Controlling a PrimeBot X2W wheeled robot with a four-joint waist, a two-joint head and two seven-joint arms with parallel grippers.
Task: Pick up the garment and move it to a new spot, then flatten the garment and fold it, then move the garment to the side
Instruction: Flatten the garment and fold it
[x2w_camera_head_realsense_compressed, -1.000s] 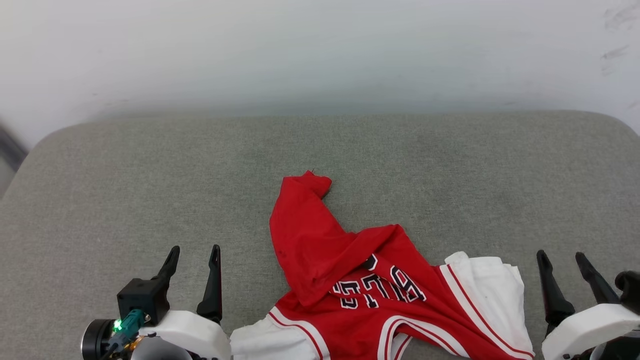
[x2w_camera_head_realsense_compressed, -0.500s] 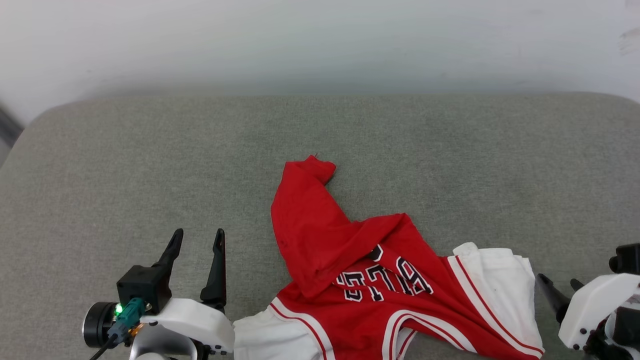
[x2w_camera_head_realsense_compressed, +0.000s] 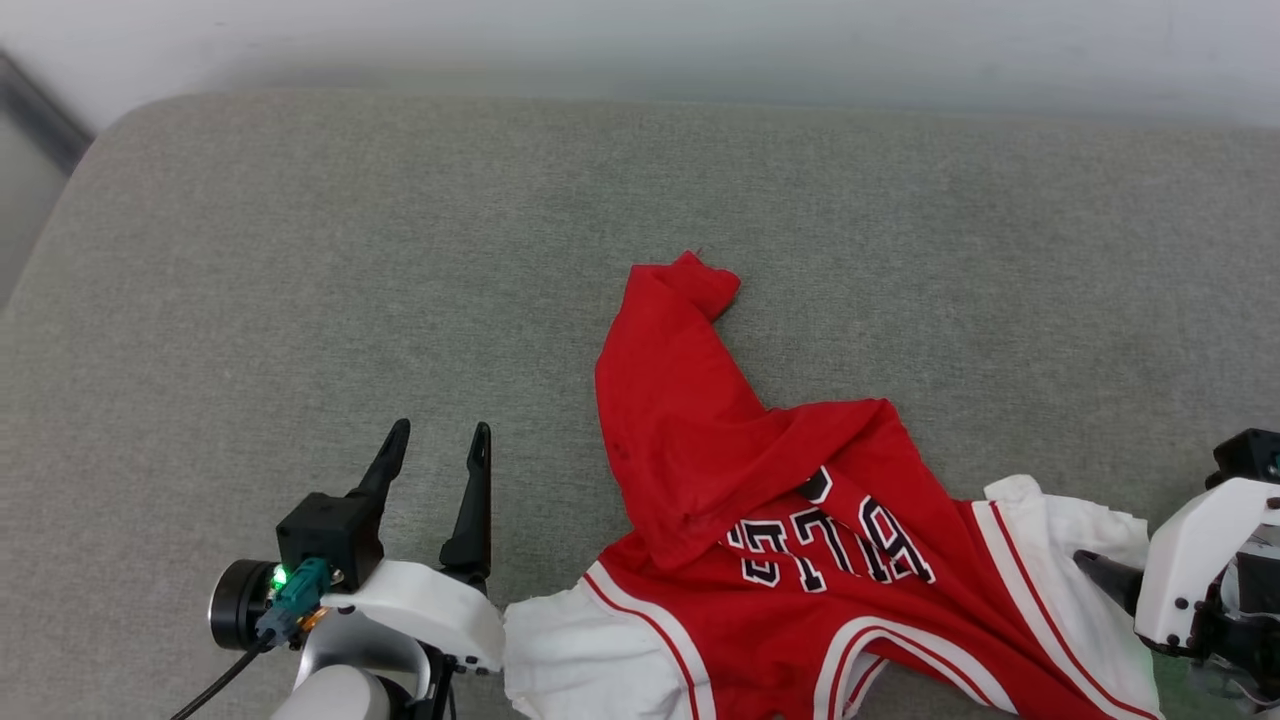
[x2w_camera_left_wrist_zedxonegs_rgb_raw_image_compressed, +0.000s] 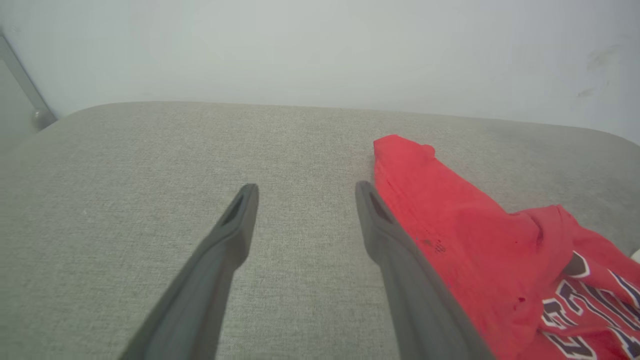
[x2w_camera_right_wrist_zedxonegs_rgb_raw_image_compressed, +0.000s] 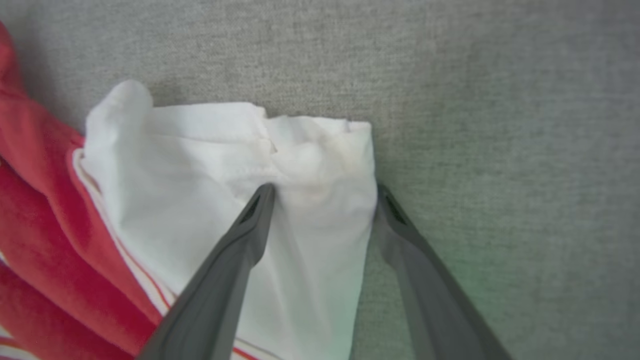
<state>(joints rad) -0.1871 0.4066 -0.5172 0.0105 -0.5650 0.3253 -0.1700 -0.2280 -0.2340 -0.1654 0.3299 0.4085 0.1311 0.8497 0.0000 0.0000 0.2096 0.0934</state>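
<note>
The jersey (x2w_camera_head_realsense_compressed: 816, 540) needs to be spread flat before folding. My right gripper should grab the white sleeve by its edge (x2w_camera_head_realsense_compressed: 1122, 546) next for that.
The garment (x2w_camera_head_realsense_compressed: 780, 500), a red jersey T-shirt with white sleeves and black-and-white lettering, lies crumpled on the grey cushion (x2w_camera_head_realsense_compressed: 300, 250), with one red corner reaching toward the back. My left gripper (x2w_camera_head_realsense_compressed: 441, 428) stands open just left of it, touching nothing. In the left wrist view the left gripper (x2w_camera_left_wrist_zedxonegs_rgb_raw_image_compressed: 306, 186) has bare cushion between its fingers and the garment (x2w_camera_left_wrist_zedxonegs_rgb_raw_image_compressed: 475, 240) beside its right finger. My right gripper (x2w_camera_right_wrist_zedxonegs_rgb_raw_image_compressed: 325, 189) points down, open, straddling the edge of the garment's white sleeve (x2w_camera_right_wrist_zedxonegs_rgb_raw_image_compressed: 210, 165). One finger is on the cloth and the other at its edge. Its white housing (x2w_camera_head_realsense_compressed: 1195, 560) shows at the lower right.
The cushion's rounded back edge (x2w_camera_head_realsense_compressed: 640, 100) meets a pale wall (x2w_camera_left_wrist_zedxonegs_rgb_raw_image_compressed: 320, 50). A dark strip (x2w_camera_head_realsense_compressed: 40, 120) runs past the cushion's far left corner. Bare cushion spreads to the left of the garment and behind it.
The head camera has tilted down and shifted, so the whole picture moved. My right gripper has tipped from pointing forward to pointing down over the white sleeve. The garment lies as before.
</note>
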